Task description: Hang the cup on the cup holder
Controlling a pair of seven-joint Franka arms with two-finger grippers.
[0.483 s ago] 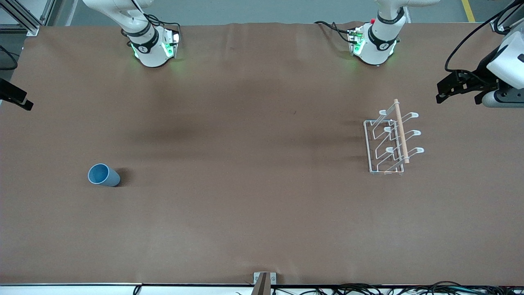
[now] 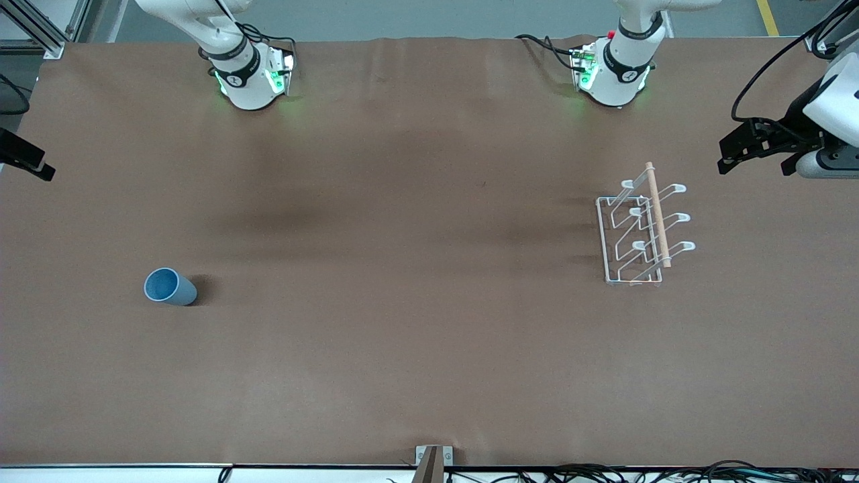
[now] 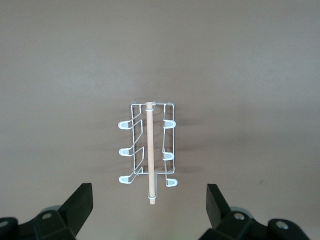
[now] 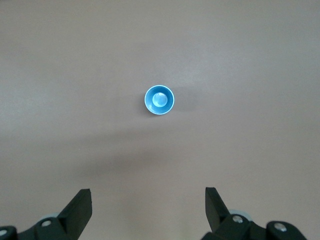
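Observation:
My right gripper needs to take hold of the light-blue cup by its open rim (image 2: 162,269) next, so that the cup can go onto the cup holder (image 2: 637,231).
The light-blue cup (image 2: 170,287) stands upright, mouth up, on the brown table toward the right arm's end; it also shows from above in the right wrist view (image 4: 159,100). The white wire cup holder (image 2: 637,231) with its wooden rod stands toward the left arm's end and also shows in the left wrist view (image 3: 148,152). My left gripper (image 2: 751,164) (image 3: 148,205) is open and empty, high over the table beside the cup holder. My right gripper (image 4: 148,210) is open and empty, high up with the cup below it, and barely shows at the front view's edge (image 2: 27,163).
The brown table cover (image 2: 416,268) is bare between the cup and the cup holder. The two arm bases (image 2: 251,74) (image 2: 614,67) stand along the table's edge farthest from the front camera. Cables lie along the nearest edge.
My left gripper has shifted slightly away from the cup holder toward the table's end. The cup, the cup holder and the right gripper have not moved.

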